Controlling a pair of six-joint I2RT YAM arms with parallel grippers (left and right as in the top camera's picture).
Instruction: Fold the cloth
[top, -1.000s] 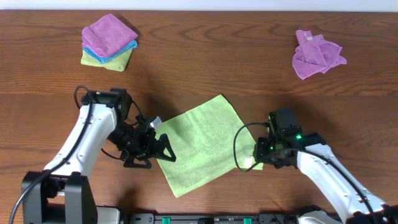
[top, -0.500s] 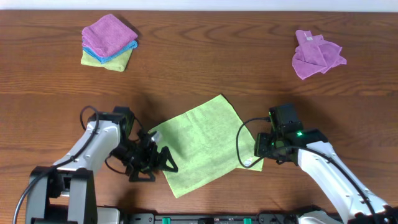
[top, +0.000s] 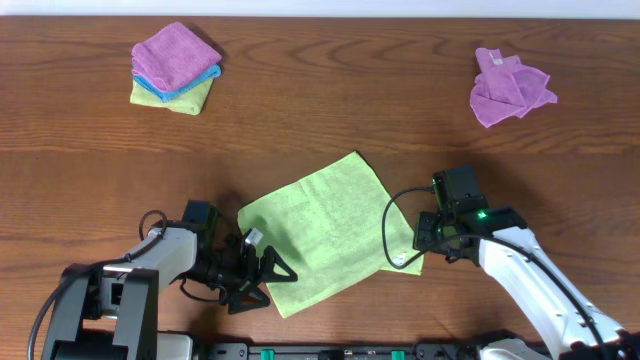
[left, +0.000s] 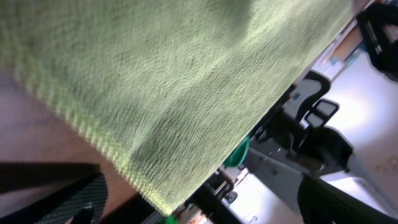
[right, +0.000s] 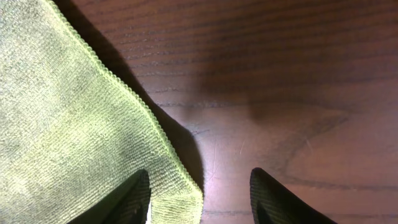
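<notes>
My left gripper grabs the lime-green cloth's front edge (top: 285, 308) (left: 164, 196) next, away from the tagged corner, to fold the front over.
The lime-green cloth (top: 325, 230) lies flat on the wooden table, turned like a diamond. My left gripper (top: 268, 285) is open and low at the cloth's front-left edge. In the left wrist view the cloth (left: 161, 81) fills the upper left, with its edge between my spread fingers (left: 205, 208). My right gripper (top: 412, 255) is open at the cloth's right corner, where a small white tag (top: 400, 262) shows. In the right wrist view that corner (right: 177, 199) lies between the two open fingers (right: 199, 177), flat on the table.
A stack of folded purple, blue and green cloths (top: 175, 65) sits at the back left. A crumpled purple cloth (top: 510, 88) lies at the back right. The table's front edge and the arm bases run just in front of both grippers.
My left gripper has slid toward the front along the cloth's left edge and dropped lower. The right gripper has shifted only slightly at the right corner. The cloth lies as before.
</notes>
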